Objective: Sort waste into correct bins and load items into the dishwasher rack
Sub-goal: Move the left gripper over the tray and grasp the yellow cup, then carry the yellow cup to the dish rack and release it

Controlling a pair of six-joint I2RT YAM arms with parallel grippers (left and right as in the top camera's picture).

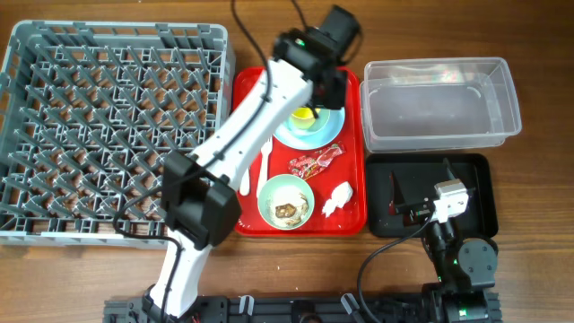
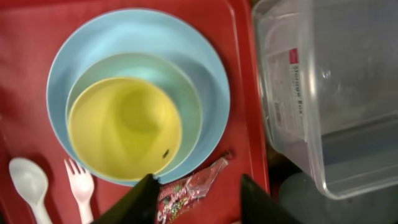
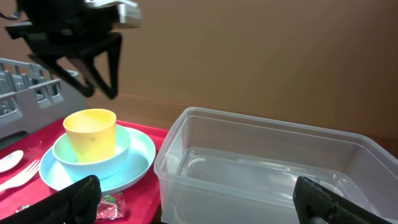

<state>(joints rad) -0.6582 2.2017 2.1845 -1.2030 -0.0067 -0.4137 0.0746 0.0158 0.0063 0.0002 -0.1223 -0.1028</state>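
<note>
I should next take hold of the yellow cup's rim (image 1: 309,119) (image 2: 166,167) with my left gripper, on the side nearest the wrapper. Then I can tip the yellow cup into the dishwasher rack.
The light blue plate (image 1: 325,132) lies at the back of the red tray (image 1: 354,220) with the yellow cup (image 1: 303,117) standing on it in a shallow pale dish. My left gripper (image 2: 200,200) is open above the yellow cup (image 2: 186,193), apart from it. The wrapper (image 1: 316,162), the pale green bowl (image 1: 286,201) with brownish scraps, the white tissue (image 1: 338,198), the fork (image 1: 266,166) and the spoon (image 1: 244,184) lie on the tray. My right gripper (image 3: 205,205) is wide open and empty over the black tray (image 1: 471,175).
The grey dishwasher rack (image 1: 108,126) fills the left side. The clear tub (image 1: 439,103) stands at the back right, behind the black tray and right beside the red tray. My left arm reaches diagonally across the tray's left part.
</note>
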